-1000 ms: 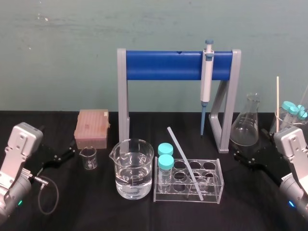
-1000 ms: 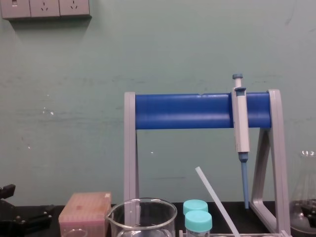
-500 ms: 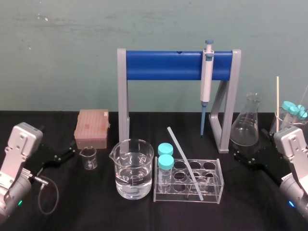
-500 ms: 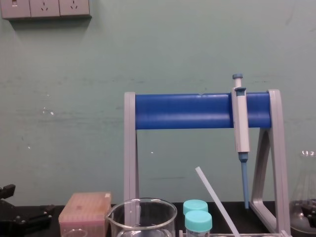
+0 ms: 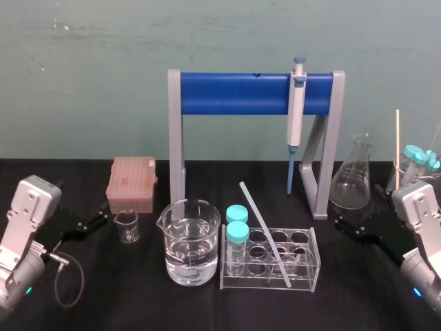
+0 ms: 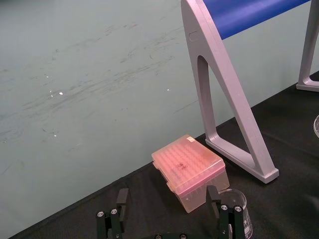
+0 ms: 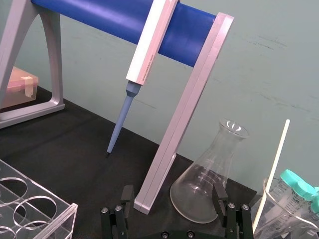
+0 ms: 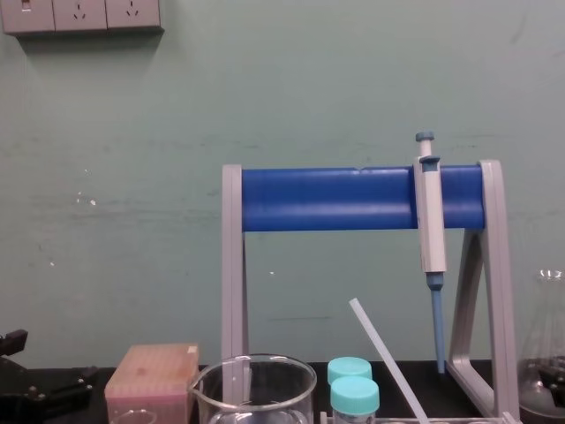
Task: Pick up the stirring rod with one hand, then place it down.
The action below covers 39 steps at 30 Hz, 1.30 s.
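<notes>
My right gripper grabs the rod by its raised upper half (image 8: 371, 331) next, since the rod's lower end sits down in the rack beside the teal caps.
The stirring rod (image 5: 262, 228) is a translucent whitish stick leaning in the clear tube rack (image 5: 303, 279), its upper end tilted toward the back left. Its top half rises beside the teal caps as the stirring rod (image 8: 382, 352) in the chest view. My left gripper (image 5: 102, 215) rests low at the table's left, far from the rod, and my left gripper (image 6: 168, 196) stands open with nothing held. At the right, beside the flask, my right gripper (image 5: 348, 224) is parked. The right gripper (image 7: 173, 194) is open and empty.
A water-filled beaker (image 5: 189, 241) stands left of the rack, with two teal-capped tubes (image 5: 236, 231) in the rack's left end. A small beaker (image 5: 126, 226) and pink tip box (image 5: 131, 183) sit left. The blue-barred stand (image 5: 234, 94) holds a pipette (image 5: 296, 117). A conical flask (image 5: 355, 176) stands right.
</notes>
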Motion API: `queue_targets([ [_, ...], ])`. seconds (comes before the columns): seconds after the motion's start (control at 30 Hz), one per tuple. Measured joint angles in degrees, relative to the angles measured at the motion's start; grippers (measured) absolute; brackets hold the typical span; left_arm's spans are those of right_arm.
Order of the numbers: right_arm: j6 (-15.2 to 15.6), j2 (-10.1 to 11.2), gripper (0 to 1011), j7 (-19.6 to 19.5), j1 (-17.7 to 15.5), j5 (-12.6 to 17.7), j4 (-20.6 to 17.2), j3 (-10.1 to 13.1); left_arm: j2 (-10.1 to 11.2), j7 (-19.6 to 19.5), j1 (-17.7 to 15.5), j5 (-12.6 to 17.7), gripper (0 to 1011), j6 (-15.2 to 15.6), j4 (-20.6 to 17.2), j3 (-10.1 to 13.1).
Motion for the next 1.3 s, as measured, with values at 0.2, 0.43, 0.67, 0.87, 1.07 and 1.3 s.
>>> queue_targets([
  [0.2, 0.0, 0.0, 1004, 0.1, 0.0, 0.0, 0.0, 0.0, 0.0, 0.0, 0.0, 0.0, 1000, 0.0, 0.0, 0.0],
  [0.43, 1.8, 0.6, 1004, 8.6, 0.0, 7.4, -3.2, 2.9, 0.0, 0.0, 0.0, 0.0, 1000, 0.0, 0.0, 0.0],
  [0.67, 5.9, 0.9, 1004, 19.2, 0.5, 16.4, -7.1, 4.5, 0.0, 0.0, 0.0, 0.0, 1000, 0.0, 0.0, 0.0],
  [0.87, 9.8, 0.6, 1004, 27.6, 2.0, 20.4, -9.3, 3.8, 0.0, 0.0, 0.0, 0.0, 1000, 0.0, 0.0, 0.0],
  [1.07, 12.0, 0.1, 1004, 32.6, 4.0, 20.6, -9.5, 1.5, 0.0, 0.0, 0.0, 0.0, 1000, 0.0, 0.0, 0.0],
  [1.3, 15.0, -1.5, 1004, 34.1, 7.7, 19.4, -6.8, -1.6, 0.0, 0.0, 0.0, 0.0, 1000, 0.0, 0.0, 0.0],
])
